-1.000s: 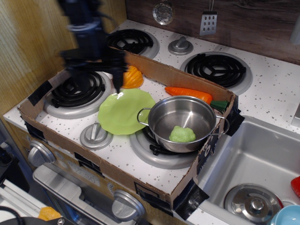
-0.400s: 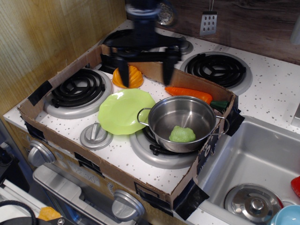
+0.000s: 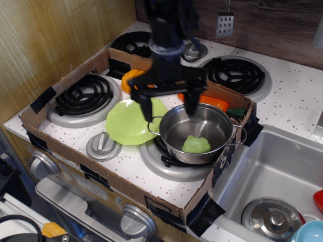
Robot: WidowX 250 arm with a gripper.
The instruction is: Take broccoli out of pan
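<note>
I should next grab the broccoli with my gripper by its lumpy green body point(image 3: 196, 144) to take it out of the pan.
The pale green lumpy broccoli point(image 3: 196, 144) lies on the bottom of the shiny steel pan point(image 3: 174, 131), toward its front right. The pan stands on the front right burner inside a cardboard tray. My gripper point(image 3: 169, 110) hangs open above the pan's left rim, with one finger over the lime-green plate's edge and the other over the pan's back rim. It holds nothing and is above and left of the broccoli, apart from it.
A lime-green plate point(image 3: 126, 123) lies left of the pan. An orange toy point(image 3: 130, 76) and a carrot point(image 3: 216, 103) lie behind. The cardboard tray wall point(image 3: 222, 164) rings the stove top. A sink point(image 3: 282, 171) with a lid lies to the right.
My arm has swung from the far left over the back of the tray and come forward and down to the pan's left rim. The broccoli and pan have not moved.
</note>
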